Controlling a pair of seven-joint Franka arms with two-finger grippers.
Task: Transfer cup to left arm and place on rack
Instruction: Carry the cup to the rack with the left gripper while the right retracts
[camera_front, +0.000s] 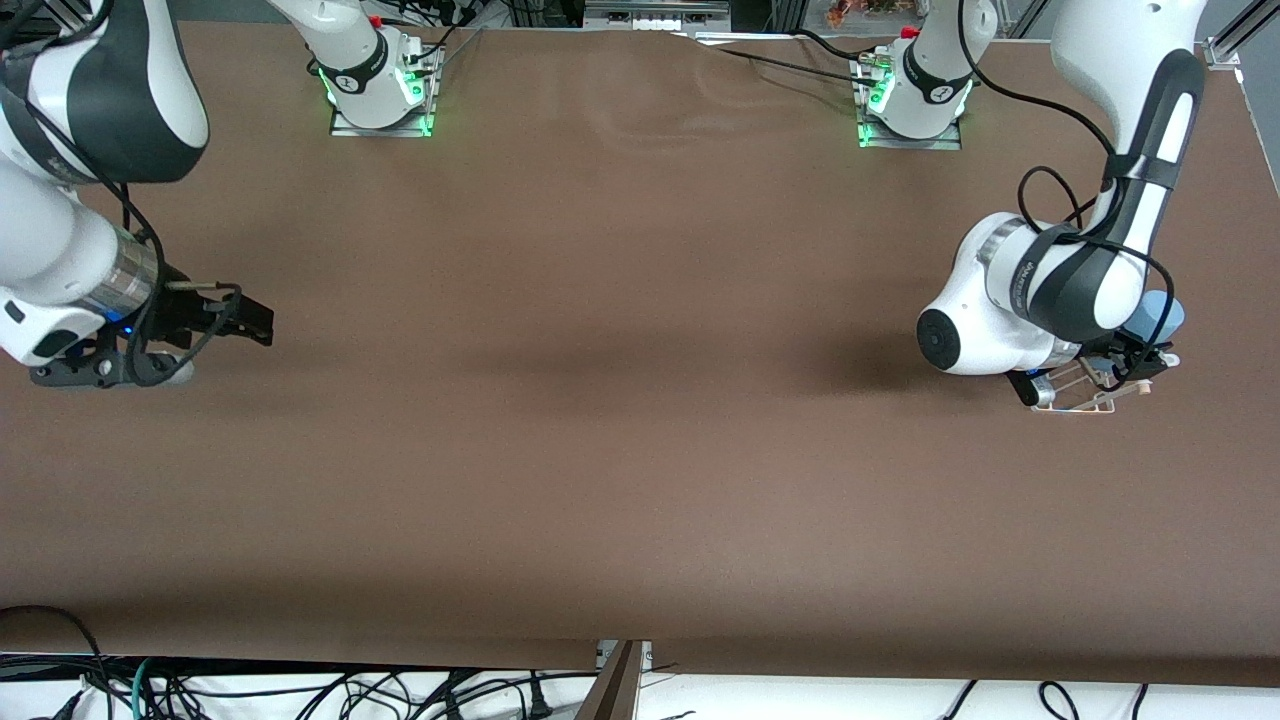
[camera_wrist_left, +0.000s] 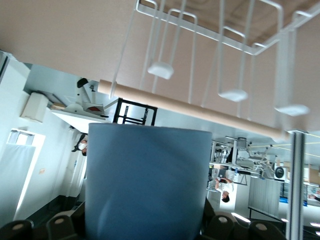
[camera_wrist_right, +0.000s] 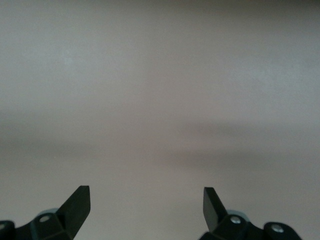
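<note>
The light-blue cup (camera_front: 1160, 316) (camera_wrist_left: 147, 175) is still above the rack's wires and would fall if I opened now. My left gripper should keep holding it and lower it about 7 cm first, then let go.
My left gripper (camera_front: 1138, 360) is shut on the light-blue cup (camera_front: 1160, 316), which fills the space between its jaws in the left wrist view (camera_wrist_left: 147, 180). It holds the cup right at the white wire rack (camera_front: 1085, 397), which stands at the left arm's end of the table. In the left wrist view the rack's prongs (camera_wrist_left: 225, 37) and its pale wooden dowel (camera_wrist_left: 200, 107) are just past the cup's rim. My right gripper (camera_front: 250, 322) is open and empty over bare table at the right arm's end; its fingers (camera_wrist_right: 77, 205) stand wide apart.
The brown table (camera_front: 620, 420) stretches between the two arms. The arm bases (camera_front: 380, 90) stand at the table's edge farthest from the front camera. Cables hang below the table's near edge (camera_front: 400, 690).
</note>
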